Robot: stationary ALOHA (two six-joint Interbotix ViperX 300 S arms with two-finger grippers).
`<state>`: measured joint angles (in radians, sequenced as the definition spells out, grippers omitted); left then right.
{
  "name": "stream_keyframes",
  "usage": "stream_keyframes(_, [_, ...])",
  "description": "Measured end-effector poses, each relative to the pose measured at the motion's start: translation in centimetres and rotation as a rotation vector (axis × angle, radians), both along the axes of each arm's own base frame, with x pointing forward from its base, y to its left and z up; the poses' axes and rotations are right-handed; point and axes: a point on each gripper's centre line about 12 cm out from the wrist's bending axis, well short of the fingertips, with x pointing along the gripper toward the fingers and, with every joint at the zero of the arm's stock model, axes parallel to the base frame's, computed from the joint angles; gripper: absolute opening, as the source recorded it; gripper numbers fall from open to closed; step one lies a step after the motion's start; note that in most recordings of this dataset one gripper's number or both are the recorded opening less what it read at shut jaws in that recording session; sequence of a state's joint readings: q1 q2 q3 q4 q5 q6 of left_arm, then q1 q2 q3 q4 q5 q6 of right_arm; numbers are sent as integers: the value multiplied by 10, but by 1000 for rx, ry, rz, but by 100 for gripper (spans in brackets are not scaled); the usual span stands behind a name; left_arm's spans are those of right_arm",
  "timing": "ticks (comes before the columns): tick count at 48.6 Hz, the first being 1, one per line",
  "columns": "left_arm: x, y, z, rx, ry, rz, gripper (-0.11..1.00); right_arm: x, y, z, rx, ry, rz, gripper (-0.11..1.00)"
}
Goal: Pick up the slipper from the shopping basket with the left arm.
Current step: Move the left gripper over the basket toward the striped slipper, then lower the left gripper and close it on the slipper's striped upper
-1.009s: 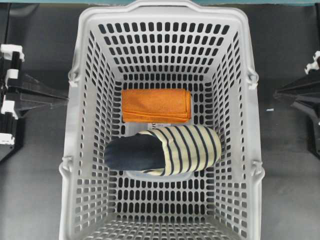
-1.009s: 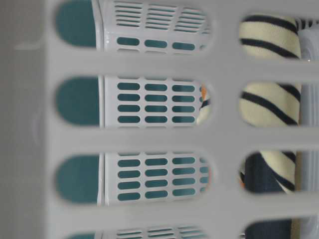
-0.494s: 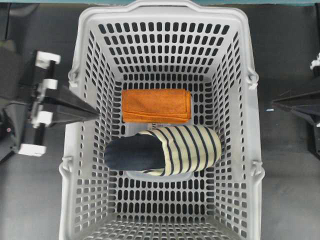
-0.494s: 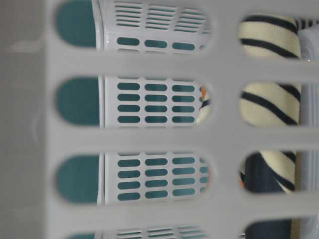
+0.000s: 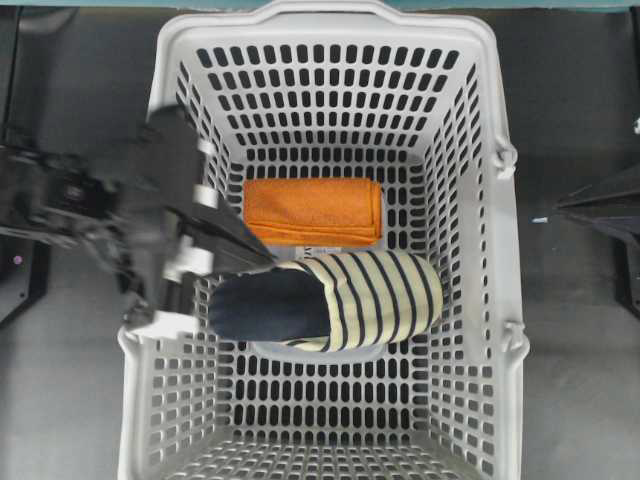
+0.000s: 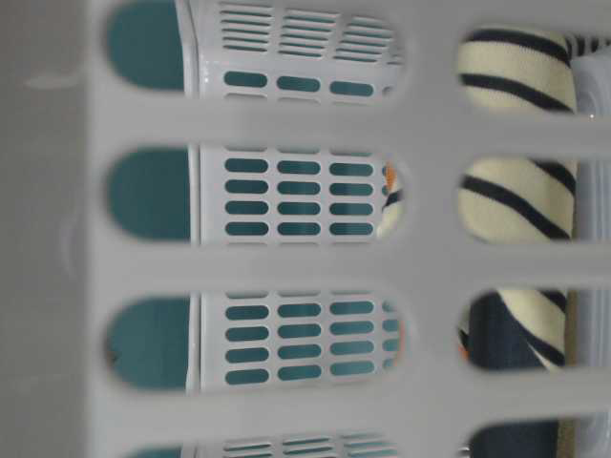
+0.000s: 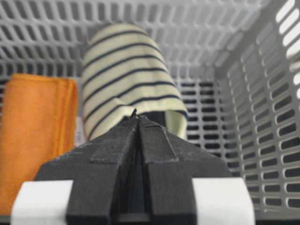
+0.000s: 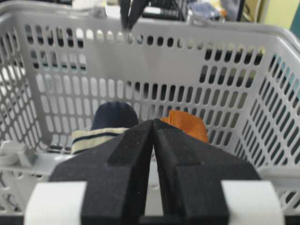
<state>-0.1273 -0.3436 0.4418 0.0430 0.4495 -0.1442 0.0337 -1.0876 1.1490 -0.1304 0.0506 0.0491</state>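
I should next pinch the slipper with my left gripper by the opening edge of its striped upper [image 5: 328, 300], because that edge stands up over the flat navy insole [image 5: 268, 306].
The slipper [image 5: 330, 300], cream-yellow with navy stripes and a dark navy insole, lies on a clear plastic box in the light-grey shopping basket [image 5: 330, 25], toe to the right. It also shows in the left wrist view [image 7: 126, 75], the table-level view [image 6: 516, 200] and the right wrist view [image 8: 101, 131]. My left gripper [image 5: 268, 260] is shut and empty, reaching over the basket's left wall, its tip above the slipper's open heel end. In its wrist view the tip [image 7: 137, 117] points at the slipper's opening. My right gripper [image 8: 153, 123] is shut and empty, outside the basket's right wall [image 5: 565, 203].
A folded orange cloth [image 5: 312, 210] lies just behind the slipper on the basket floor, and shows left of it in the left wrist view [image 7: 33, 136]. The basket's slotted walls rise on all sides. Dark tabletop [image 5: 580, 380] lies outside the basket.
My left arm has swung right, over the basket's left rim, and its tip now sits above the slipper's heel end. The right gripper has shifted slightly; the slipper and cloth have not moved.
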Motion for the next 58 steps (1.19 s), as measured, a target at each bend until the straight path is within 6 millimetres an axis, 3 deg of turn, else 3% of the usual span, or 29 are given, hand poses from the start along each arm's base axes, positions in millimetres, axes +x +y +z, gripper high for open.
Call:
stream_keyframes(13, [40, -14, -24, 18, 234, -3, 1, -15, 0, -5, 42, -33, -3, 0])
stream_keyframes(15, [44, -15, -26, 16, 266, 3, 5, -16, 0, -6, 42, -31, -2, 0])
stream_keyframes(26, [77, -20, -36, 28, 428, 25, 70, -16, 0, -6, 42, -28, -1, 0])
stream_keyframes(31, [93, -23, -44, 47, 486, 18, 89, -16, 0, -6, 42, -28, -1, 0])
stream_keyframes(43, [122, -27, -73, 76, 540, -1, 91, -16, 0, -6, 42, -28, -1, 0])
stream_keyframes(58, [126, -24, -118, 87, 641, 9, 91, -16, 0, -8, 44, -23, -1, 0])
